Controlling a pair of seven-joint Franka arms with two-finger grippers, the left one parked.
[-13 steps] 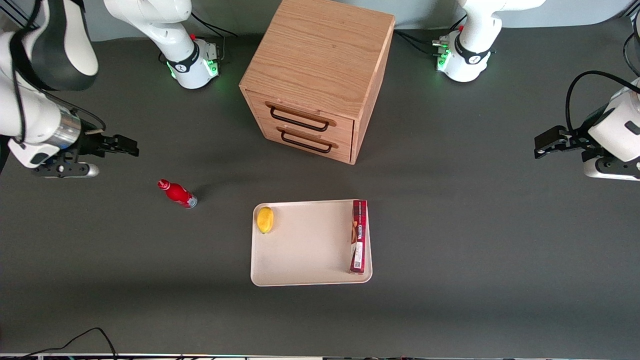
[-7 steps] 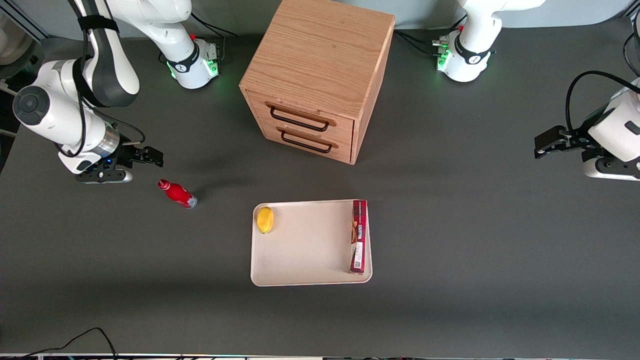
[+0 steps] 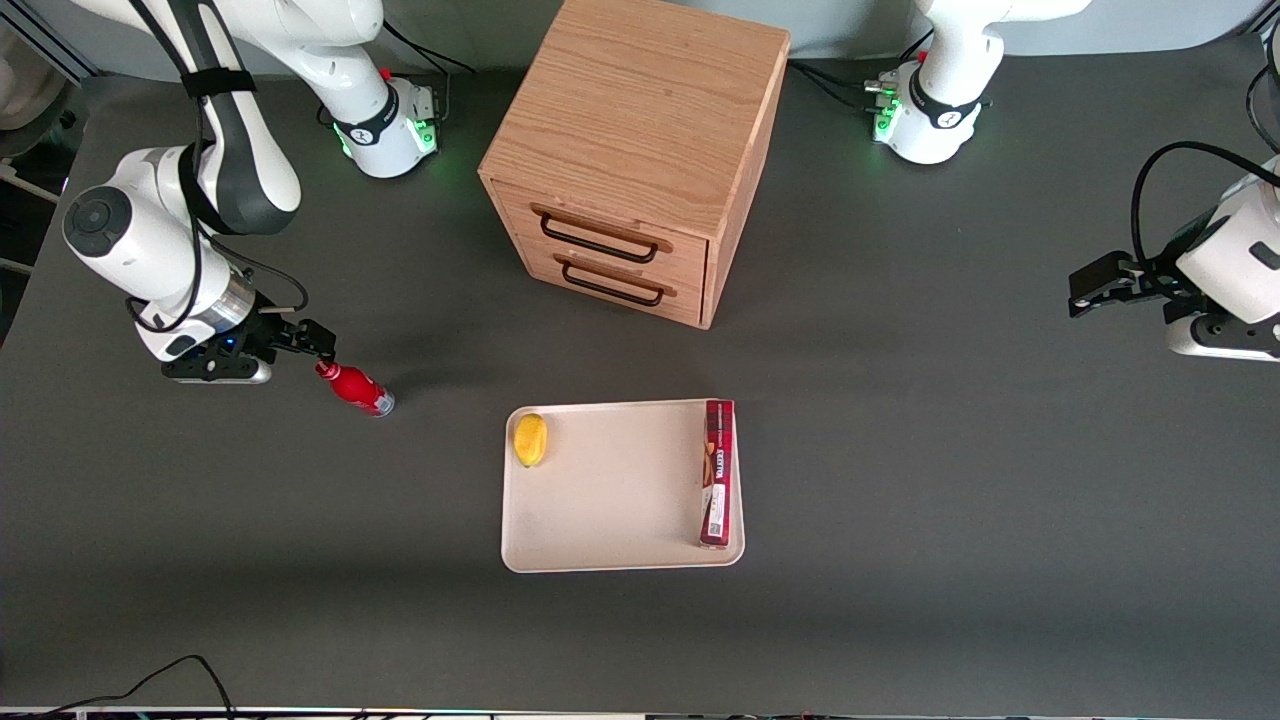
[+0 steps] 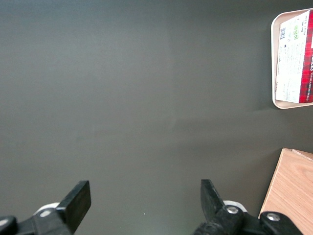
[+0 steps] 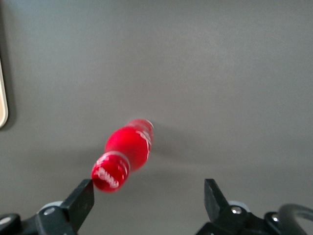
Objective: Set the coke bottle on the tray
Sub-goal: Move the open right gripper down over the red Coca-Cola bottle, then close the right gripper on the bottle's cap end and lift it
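Observation:
I will place the coke bottle on the tray, and for that my right gripper next needs to grab the bottle by its red cap.
The coke bottle stands upright on the dark table toward the working arm's end, apart from the tray. It is small and bright red with a red cap. My right gripper hangs just above the bottle's cap, open. In the right wrist view the gripper spreads its fingers wide, and the bottle sits close to one finger, with nothing held. An edge of the cream tray shows in that view.
On the tray lie a yellow lemon and a long dark-red box. A wooden drawer cabinet stands farther from the front camera than the tray. The box also shows in the left wrist view.
My right arm has swung in toward the bottle and come down, so the gripper now sits right over its cap. The bottle, tray and cabinet have not moved.

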